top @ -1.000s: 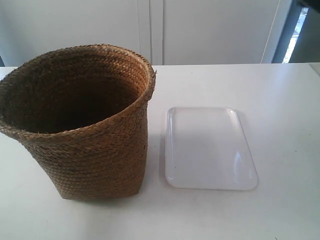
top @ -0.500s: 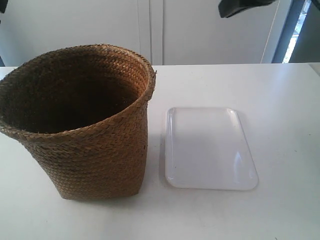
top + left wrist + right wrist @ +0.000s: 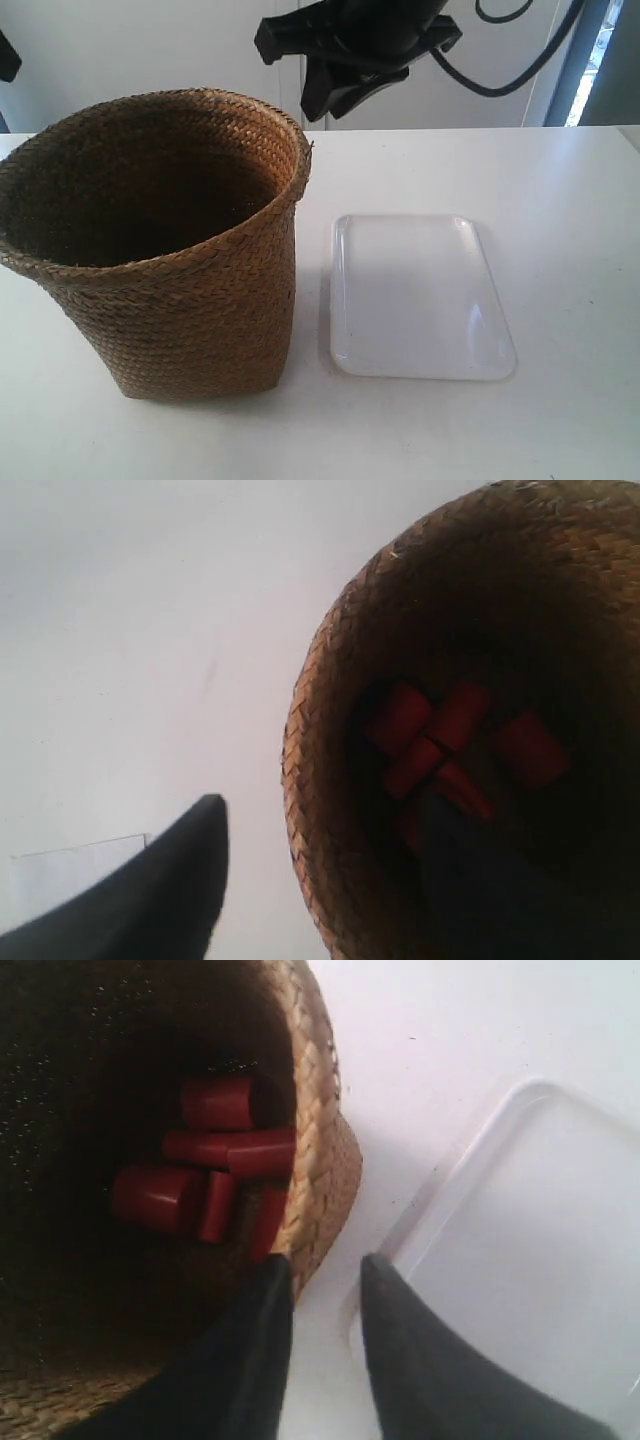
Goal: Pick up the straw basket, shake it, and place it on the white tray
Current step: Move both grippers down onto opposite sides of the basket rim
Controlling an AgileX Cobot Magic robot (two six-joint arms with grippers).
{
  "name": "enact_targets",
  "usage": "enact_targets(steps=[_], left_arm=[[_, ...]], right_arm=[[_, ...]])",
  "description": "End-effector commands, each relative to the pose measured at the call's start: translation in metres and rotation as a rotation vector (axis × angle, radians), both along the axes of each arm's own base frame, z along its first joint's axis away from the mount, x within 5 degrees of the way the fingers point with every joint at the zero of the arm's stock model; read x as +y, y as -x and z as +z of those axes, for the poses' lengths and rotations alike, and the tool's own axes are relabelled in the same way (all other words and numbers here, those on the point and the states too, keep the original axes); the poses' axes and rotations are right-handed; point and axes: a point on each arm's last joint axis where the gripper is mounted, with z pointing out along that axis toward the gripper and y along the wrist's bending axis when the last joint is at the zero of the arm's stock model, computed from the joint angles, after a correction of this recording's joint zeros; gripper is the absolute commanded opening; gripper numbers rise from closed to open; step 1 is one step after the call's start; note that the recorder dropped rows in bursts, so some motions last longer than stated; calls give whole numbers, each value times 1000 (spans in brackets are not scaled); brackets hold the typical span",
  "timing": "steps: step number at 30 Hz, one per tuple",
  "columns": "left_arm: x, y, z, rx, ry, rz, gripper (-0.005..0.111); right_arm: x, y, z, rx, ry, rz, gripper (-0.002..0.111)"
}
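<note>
The round body (image 3: 190, 325) of the straw basket is much wider than my fingers. My left gripper should next pinch the basket's thin rim opposite the tray.
The straw basket (image 3: 190, 300) stands upright on the white table, left of the white tray (image 3: 420, 300), which lies flat and bare. Several red cylinders (image 3: 215, 1175) lie on the basket's floor. In the left wrist view my left gripper (image 3: 330, 865) is open and straddles the basket's rim (image 3: 315, 730), with one finger outside and one over the inside. My right gripper (image 3: 322, 1265) is open above the rim (image 3: 325, 1140) on the tray's side, with one finger over the basket and one over the tray's edge (image 3: 470, 1150). Neither touches the basket.
In the exterior view a black arm (image 3: 360, 45) hangs above the basket's far rim, and a dark part of another arm (image 3: 6, 55) shows at the left edge. White cabinet doors (image 3: 150, 50) stand behind the table. A faint flat rectangle (image 3: 70, 870) lies on the table.
The black arm has come down into the exterior view from the top, moving left over the basket's far rim. A dark part has appeared at the left edge. Basket and tray have not moved.
</note>
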Motion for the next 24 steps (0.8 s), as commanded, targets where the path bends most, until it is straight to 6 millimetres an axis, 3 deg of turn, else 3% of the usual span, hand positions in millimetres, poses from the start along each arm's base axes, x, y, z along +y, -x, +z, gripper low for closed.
enact_targets(steps=[1, 3, 13, 20, 24], left_arm=[[-3, -7, -15, 124, 27, -40, 73], [-5, -16, -24, 157, 55, -45, 73], [-2, -37, -51, 253, 53, -14, 73], [-3, -45, -93, 398, 65, -22, 73], [-5, -48, -105, 379, 84, -36, 73]], right_arm=[[5, 3, 10, -15, -47, 19, 60], [7, 0, 3, -4, -36, 30, 69], [17, -17, -27, 84, -37, 21, 68], [26, -32, -60, 170, -32, 22, 68], [29, -39, -76, 205, -18, 20, 68]])
